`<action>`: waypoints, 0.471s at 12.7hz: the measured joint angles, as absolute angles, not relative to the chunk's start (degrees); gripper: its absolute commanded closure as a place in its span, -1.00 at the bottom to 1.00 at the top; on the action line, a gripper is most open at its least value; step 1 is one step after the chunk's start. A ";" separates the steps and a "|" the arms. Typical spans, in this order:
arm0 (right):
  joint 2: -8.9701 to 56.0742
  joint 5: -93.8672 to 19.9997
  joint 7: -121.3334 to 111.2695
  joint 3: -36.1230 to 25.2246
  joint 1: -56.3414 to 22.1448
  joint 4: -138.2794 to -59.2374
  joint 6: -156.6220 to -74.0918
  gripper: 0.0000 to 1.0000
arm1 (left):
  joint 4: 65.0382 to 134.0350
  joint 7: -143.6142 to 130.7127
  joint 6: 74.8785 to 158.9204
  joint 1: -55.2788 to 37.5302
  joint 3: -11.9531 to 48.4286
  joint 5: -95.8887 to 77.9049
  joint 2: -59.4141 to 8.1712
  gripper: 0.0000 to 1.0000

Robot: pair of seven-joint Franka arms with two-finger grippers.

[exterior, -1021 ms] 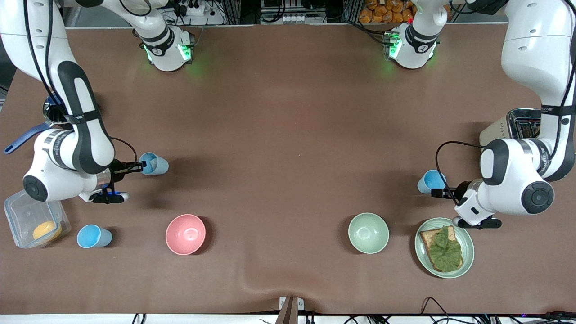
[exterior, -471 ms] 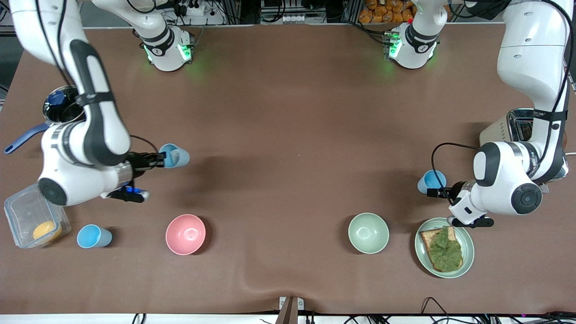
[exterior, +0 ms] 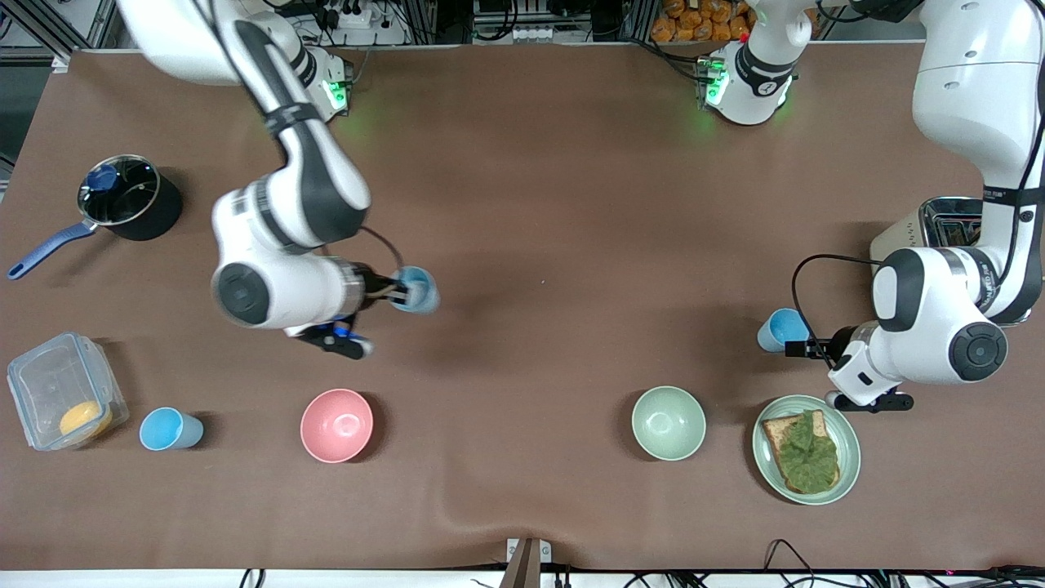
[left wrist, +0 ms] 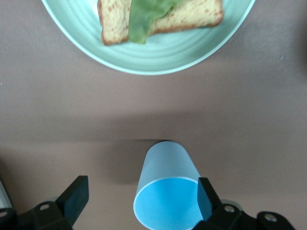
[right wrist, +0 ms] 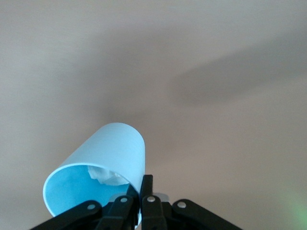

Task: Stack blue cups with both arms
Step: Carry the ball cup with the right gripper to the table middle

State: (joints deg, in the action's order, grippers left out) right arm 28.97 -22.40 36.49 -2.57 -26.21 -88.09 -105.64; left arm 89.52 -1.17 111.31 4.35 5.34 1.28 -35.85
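The robot's left hand should next pinch the blue cup beside the green plate (exterior: pixel 807 449) by its rim (exterior: pixel 804 325) to stack the blue cups.
My right gripper (exterior: pixel 397 291) is shut on the rim of a light-blue cup (exterior: pixel 418 291) and holds it tilted in the air over the middle of the brown table. In the right wrist view the fingers (right wrist: pixel 146 188) pinch the cup's (right wrist: pixel 108 158) wall, and a white scrap lies inside it. My left gripper (exterior: pixel 802 349) is open at a second blue cup (exterior: pixel 780 329) standing toward the left arm's end. In the left wrist view that cup (left wrist: pixel 167 189) sits between the spread fingers (left wrist: pixel 76 197), close against one. A third blue cup (exterior: pixel 167 429) stands toward the right arm's end, near the front camera.
A pink bowl (exterior: pixel 336 425) and a pale green bowl (exterior: pixel 668 422) stand nearer the front camera. A green plate (exterior: pixel 849 469) with toast and lettuce lies beside the left gripper. A toaster (exterior: pixel 947 224), a black pot (exterior: pixel 131 200) and a plastic box (exterior: pixel 49 384) stand at the ends.
My right arm has swung from the right arm's end toward the table's middle, carrying its blue cup, and uncovered the pot. My left arm has barely shifted by its cup.
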 measured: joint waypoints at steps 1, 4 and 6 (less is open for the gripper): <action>29.27 -22.79 39.01 -2.57 -28.80 -89.10 -110.35 1.00 | 90.61 -1.17 111.33 4.75 5.34 1.28 -35.70 -1.00; 30.03 -23.23 45.98 -2.55 -36.49 -93.52 -122.37 1.00 | 93.19 -1.17 112.48 5.39 5.34 1.28 -35.29 -1.00; 31.46 -23.30 49.78 -2.58 -40.72 -96.06 -130.39 1.00 | 95.07 -1.17 114.28 5.39 5.39 1.28 -34.52 -1.00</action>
